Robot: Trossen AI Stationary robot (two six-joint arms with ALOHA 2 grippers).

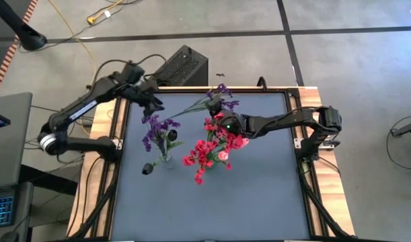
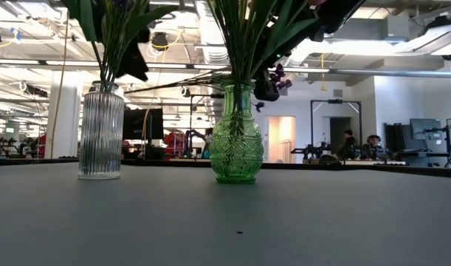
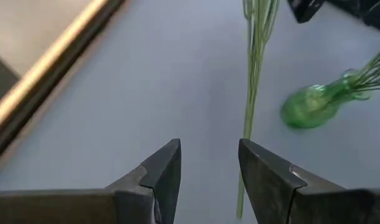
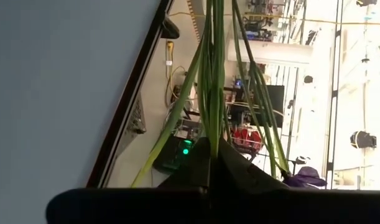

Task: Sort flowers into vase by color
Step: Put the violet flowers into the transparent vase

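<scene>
The purple flower should go into the clear ribbed vase point(image 1: 166, 160) to be sorted, so my left gripper will next grab the flower by its green stem's loose end.
My right gripper point(image 1: 215, 107) is over the table's far middle, shut on a purple flower point(image 1: 222, 91). Its green stem point(image 1: 185, 109) reaches toward the table's left. My left gripper point(image 3: 208, 162) is open at the far left point(image 1: 153, 103), and the stem's free end point(image 3: 250, 93) shows just beyond its fingers, apart from them. A clear ribbed vase point(image 2: 101, 133) holds purple flowers point(image 1: 155, 128). A green vase point(image 2: 236, 137) holds red flowers point(image 1: 208, 151). A dark tulip point(image 1: 148, 168) shows beside the clear vase. My right gripper pinches the purple flower's green stem and leaves point(image 4: 211, 124) between its two shut fingers, close to the blossom end point(image 4: 305, 177). The fingers come from the table's right. The stem sticks out ahead of them, about level and lifted clear of the table point(image 2: 173, 81).
The two vases stand near the table's middle, just on the near side of both grippers. A wooden rim point(image 1: 101, 121) frames the grey table top. Bare mat lies toward the near edge point(image 1: 212, 208). A black box point(image 1: 181, 66) sits beyond the far edge.
</scene>
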